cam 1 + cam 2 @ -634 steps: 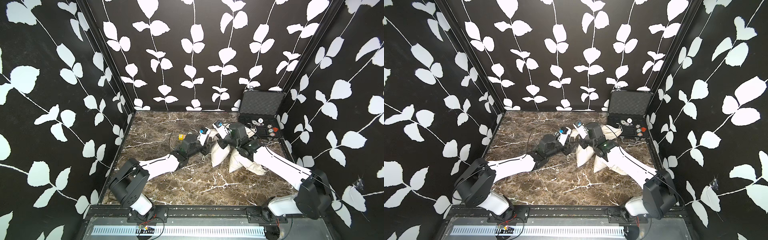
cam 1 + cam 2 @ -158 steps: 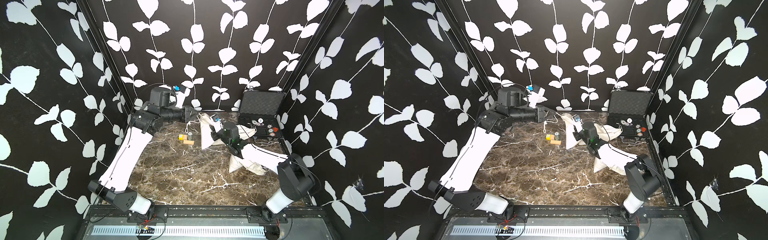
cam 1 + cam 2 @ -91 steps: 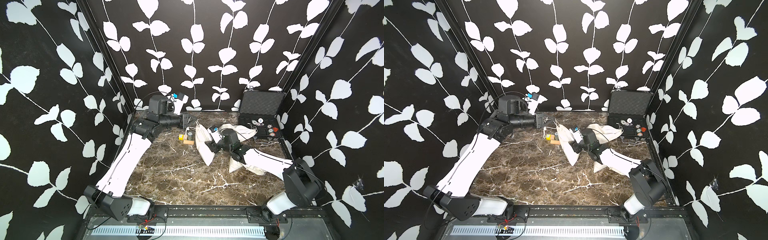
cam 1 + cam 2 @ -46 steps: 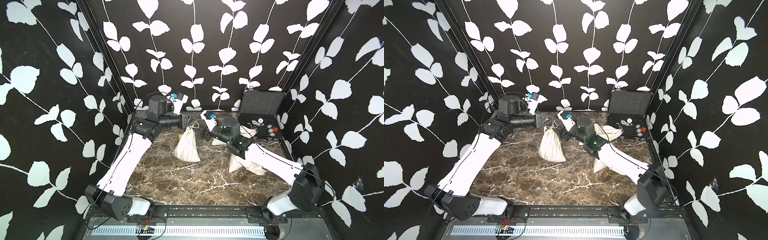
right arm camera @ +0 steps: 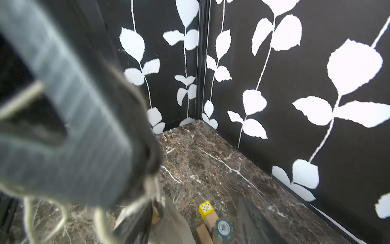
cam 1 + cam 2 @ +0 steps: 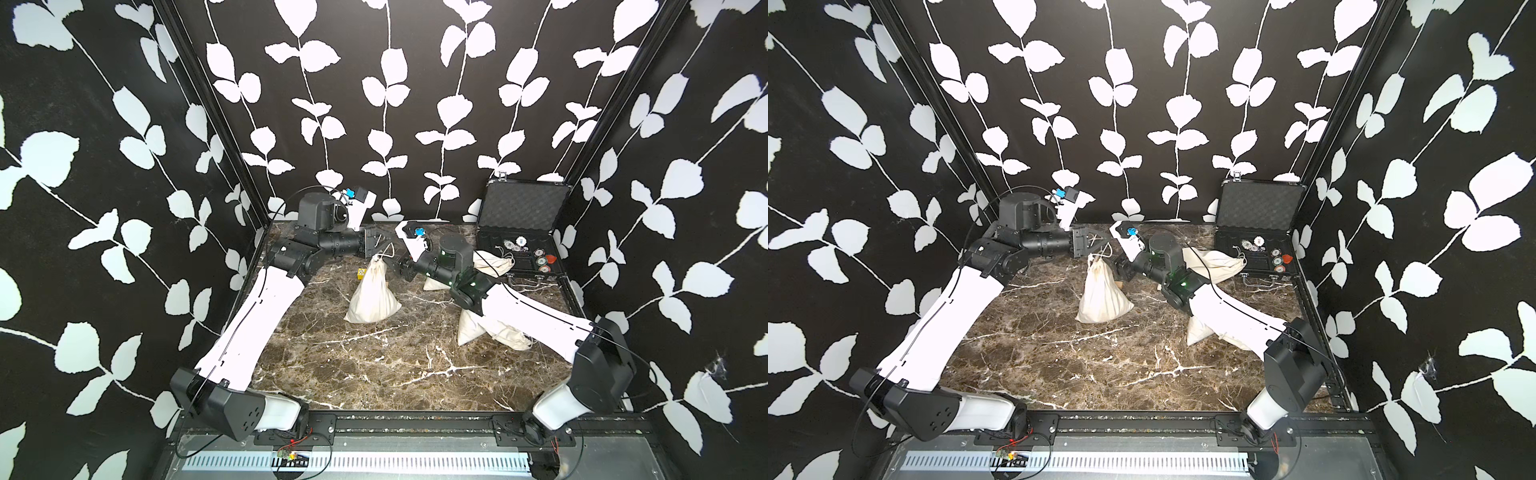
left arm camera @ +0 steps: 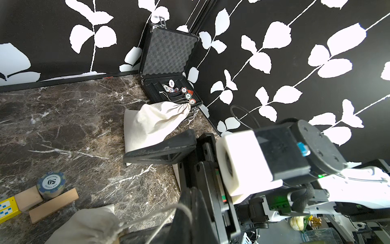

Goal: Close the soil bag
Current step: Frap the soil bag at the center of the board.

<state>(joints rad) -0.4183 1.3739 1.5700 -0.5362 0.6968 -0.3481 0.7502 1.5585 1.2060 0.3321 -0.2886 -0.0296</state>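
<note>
My right gripper grabs the soil bag's gathered neck from the side next, just below my left gripper, which leaves the drawstring free to pull it closed.
The soil bag (image 6: 372,293) (image 6: 1102,295), a cream cloth drawstring sack, stands upright on the marble, its neck gathered tight at the top. My left gripper (image 6: 383,240) (image 6: 1099,241) hovers just above the neck, shut on the drawstring (image 7: 147,217), which runs taut from the bag (image 7: 84,227) into the left gripper (image 7: 193,202). My right gripper (image 6: 400,267) (image 6: 1119,267) is open beside the neck, on its right. In the right wrist view the right gripper (image 5: 190,226) has the bag's top (image 5: 168,224) close against one finger (image 5: 135,221).
Two more cloth bags (image 6: 492,262) lie by the right arm (image 6: 490,332). An open black case (image 6: 519,232) with poker chips sits at the back right. A yellow block (image 6: 361,273), wood blocks (image 7: 52,205) and a chip (image 7: 51,183) lie behind the soil bag.
A second ago the bag leaned against the right gripper; it has since swung left and stands upright under the left gripper. The right gripper let go and dropped towards the neck.
</note>
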